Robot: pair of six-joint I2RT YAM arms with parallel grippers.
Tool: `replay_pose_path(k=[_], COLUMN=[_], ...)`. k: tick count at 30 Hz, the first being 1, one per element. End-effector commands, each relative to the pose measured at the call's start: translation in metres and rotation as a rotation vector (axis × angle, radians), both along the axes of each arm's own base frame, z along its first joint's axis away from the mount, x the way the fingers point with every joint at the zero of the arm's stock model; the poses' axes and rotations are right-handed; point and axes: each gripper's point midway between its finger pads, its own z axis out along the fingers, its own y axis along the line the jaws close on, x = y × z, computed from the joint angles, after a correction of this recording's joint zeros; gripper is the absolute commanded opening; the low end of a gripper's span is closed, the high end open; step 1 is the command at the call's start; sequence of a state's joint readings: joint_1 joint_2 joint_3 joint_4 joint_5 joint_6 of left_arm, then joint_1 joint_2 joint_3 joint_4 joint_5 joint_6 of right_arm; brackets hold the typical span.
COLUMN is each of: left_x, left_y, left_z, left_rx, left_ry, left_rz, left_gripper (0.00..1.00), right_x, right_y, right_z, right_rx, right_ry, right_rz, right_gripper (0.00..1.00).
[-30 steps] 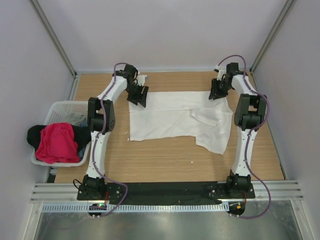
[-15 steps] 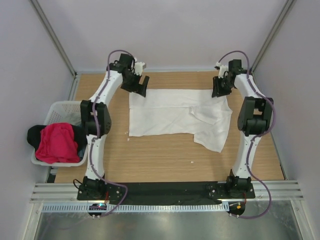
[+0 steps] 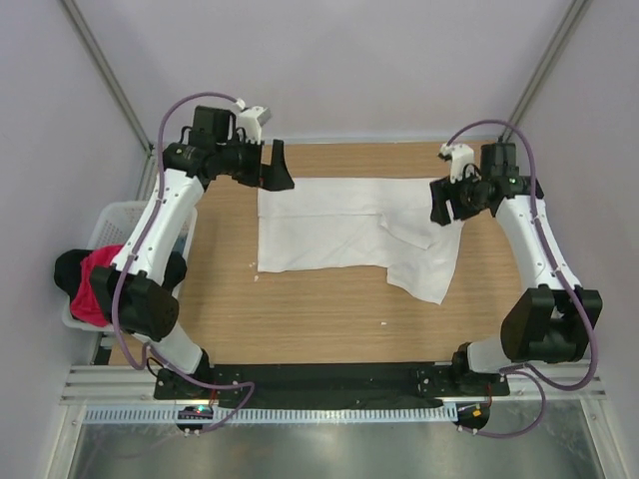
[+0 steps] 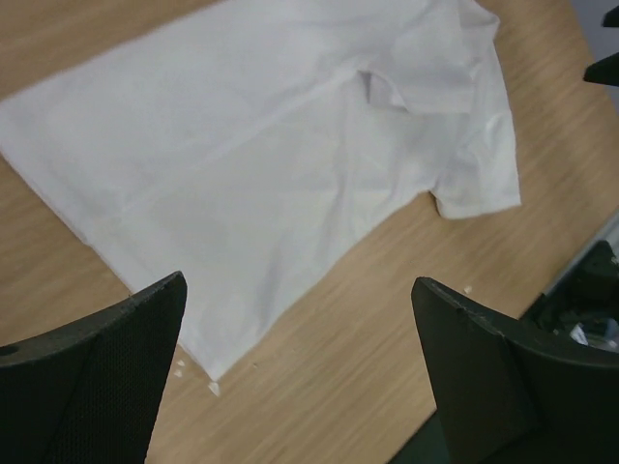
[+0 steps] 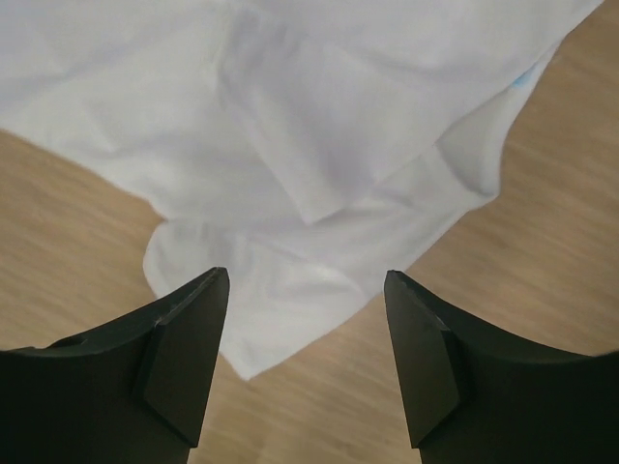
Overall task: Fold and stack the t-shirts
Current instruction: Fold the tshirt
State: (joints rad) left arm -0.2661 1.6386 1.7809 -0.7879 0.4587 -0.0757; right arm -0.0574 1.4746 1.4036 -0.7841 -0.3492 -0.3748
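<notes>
I need to pick up the white t-shirt (image 3: 349,232) next with my right gripper, by its protruding sleeve's near edge (image 3: 427,296), so that I can then fold the t-shirt's near side over.
A white t-shirt (image 3: 349,232) lies spread flat on the wooden table, its right side folded over and a sleeve hanging toward the front right. It also shows in the left wrist view (image 4: 280,145) and the right wrist view (image 5: 329,145). My left gripper (image 3: 278,168) is open and empty, raised above the shirt's far left corner. My right gripper (image 3: 441,203) is open and empty, raised above the shirt's right edge. A pink-red t-shirt (image 3: 95,284) and a black t-shirt (image 3: 68,267) lie in the basket at the left.
A white plastic lattice basket (image 3: 118,215) stands at the table's left edge, partly behind my left arm. Small white specks lie on the wood by the shirt's near left corner (image 4: 213,388). Grey walls close in the back and sides.
Both arms have lifted up and pulled back from the shirt's far corners. The left gripper rose and swung left, the right gripper rose and moved forward. The shirt stays flat.
</notes>
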Motion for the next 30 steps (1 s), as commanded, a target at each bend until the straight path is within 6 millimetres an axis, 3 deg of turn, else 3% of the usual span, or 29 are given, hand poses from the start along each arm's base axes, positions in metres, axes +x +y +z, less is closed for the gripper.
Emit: replay_pose_path(k=[1,3,4,6,7,8,13,18,21,30], left_x=[-0.056,-0.061,-0.063,-0.057,-0.058,-0.049,-0.061,-0.077,-0.082,-0.077], left_y=[-0.025,-0.024,-0.019,0.0,0.009,0.03,0.089,0.099,0.11,0.107], left_z=[0.008,0.0,-0.015,-0.042,-0.062,-0.08,-0.154,-0.18,-0.187,-0.189], left_rx=[-0.175,-0.209,-0.185,-0.059,0.01,0.141,0.52,0.574,0.624,0.621], left_ry=[0.171,0.194,0.228,0.219,0.223,0.184,0.252,0.284,0.301,0.307], left_rz=[-0.164,-0.136,-0.1,-0.033,-0.029,0.016,0.064,0.049,0.057,0.046], left_gripper=[1.0,0.99,1.0,0.99,1.0,1.0,0.96,0.9,0.89,0.89], right_x=[-0.059,-0.085,-0.095,-0.114,-0.122,-0.128,-0.185,-0.214,-0.211,-0.175], right_y=[0.008,0.012,0.012,0.011,0.018,0.02,0.025,0.013,0.005,0.006], right_z=[-0.034,-0.054,-0.049,-0.067,-0.063,-0.066,-0.098,-0.135,-0.151,-0.162], right_rx=[-0.06,-0.088,-0.113,-0.17,-0.194,-0.218,-0.292,-0.376,-0.432,-0.421], right_ry=[0.114,0.155,0.117,0.105,0.057,0.03,0.087,0.104,0.104,0.107], right_rz=[0.125,0.192,0.222,0.315,0.369,0.427,0.629,0.749,0.754,0.661], right_gripper=[0.72,0.72,0.73,0.73,0.72,0.72,0.69,0.66,0.65,0.62])
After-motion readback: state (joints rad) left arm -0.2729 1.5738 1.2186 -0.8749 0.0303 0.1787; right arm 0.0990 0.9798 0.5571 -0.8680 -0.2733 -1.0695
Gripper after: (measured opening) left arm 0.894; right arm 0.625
